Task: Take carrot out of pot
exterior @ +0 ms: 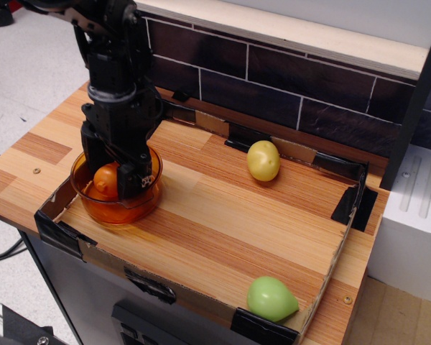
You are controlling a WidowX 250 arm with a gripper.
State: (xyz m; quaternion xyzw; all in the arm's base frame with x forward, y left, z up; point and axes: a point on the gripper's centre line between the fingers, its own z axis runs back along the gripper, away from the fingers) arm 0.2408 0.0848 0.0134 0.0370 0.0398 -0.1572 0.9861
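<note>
The carrot needs to come out of the pot. Next, my gripper should grab the orange carrot by its thick rounded body [108, 179] to lift it out.
The orange carrot [104, 181] lies inside the translucent orange pot [86, 207] at the front left of the wooden board. My black gripper [112, 178] reaches down into the pot. Its jaws stand apart, one on each side of the carrot. The near finger [131, 180] hides the carrot's right part. I cannot see the fingers pressing on the carrot. The pot rests flat on the board.
A yellow-green rounded fruit [263, 160] lies at the middle back and a light green pear-shaped toy [271, 299] at the front right corner. A low cardboard rim [352, 215] with black tape edges the board. A dark brick wall [273, 79] stands behind.
</note>
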